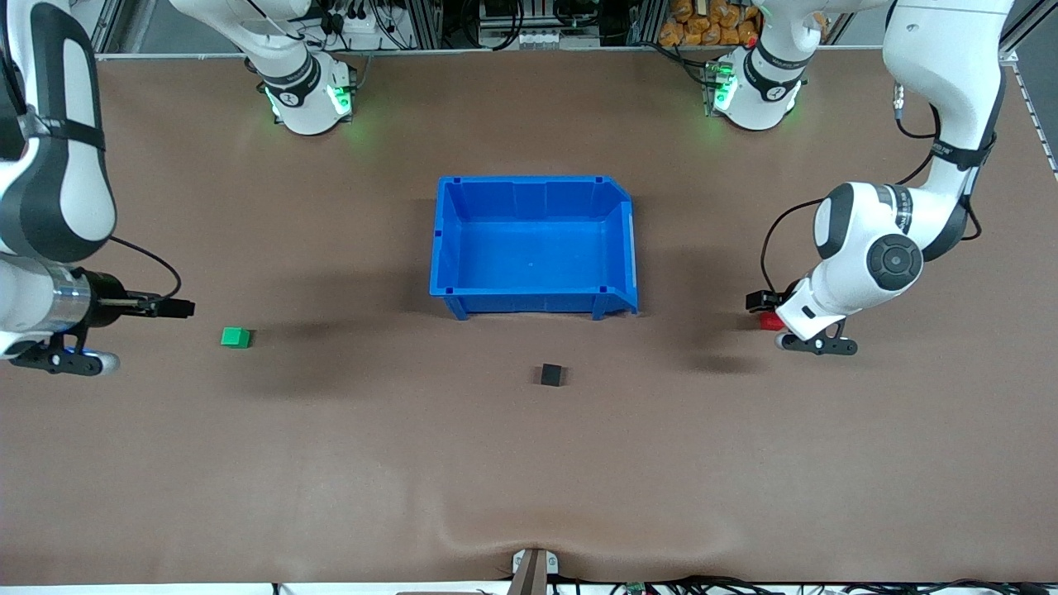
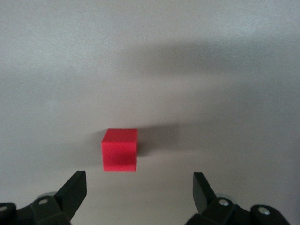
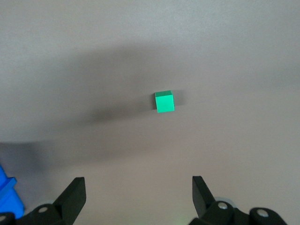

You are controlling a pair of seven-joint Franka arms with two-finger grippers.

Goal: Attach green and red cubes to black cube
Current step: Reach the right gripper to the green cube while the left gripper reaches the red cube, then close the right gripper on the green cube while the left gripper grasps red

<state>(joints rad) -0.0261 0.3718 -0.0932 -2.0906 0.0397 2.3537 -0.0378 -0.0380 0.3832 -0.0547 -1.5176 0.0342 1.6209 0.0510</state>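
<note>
My left gripper takes hold of the red cube (image 1: 770, 321) by its opposite sides next, to attach the red cube to the black cube.
The black cube (image 1: 551, 375) sits on the brown table, nearer the front camera than the blue bin. The green cube (image 1: 235, 336) lies toward the right arm's end of the table and also shows in the right wrist view (image 3: 164, 101). My right gripper (image 1: 171, 308) (image 3: 138, 192) is open and empty, over bare table short of the green cube. The red cube (image 1: 770, 321) lies toward the left arm's end, partly hidden by the left hand. In the left wrist view the red cube (image 2: 120, 149) is just ahead of my open, empty left gripper (image 1: 760, 304) (image 2: 139, 187).
An empty blue bin (image 1: 529, 179) stands in the middle of the table, between the two arms. A blue corner of the bin shows in the right wrist view (image 3: 8, 194). The table cover bulges slightly at the front edge (image 1: 529, 537).
</note>
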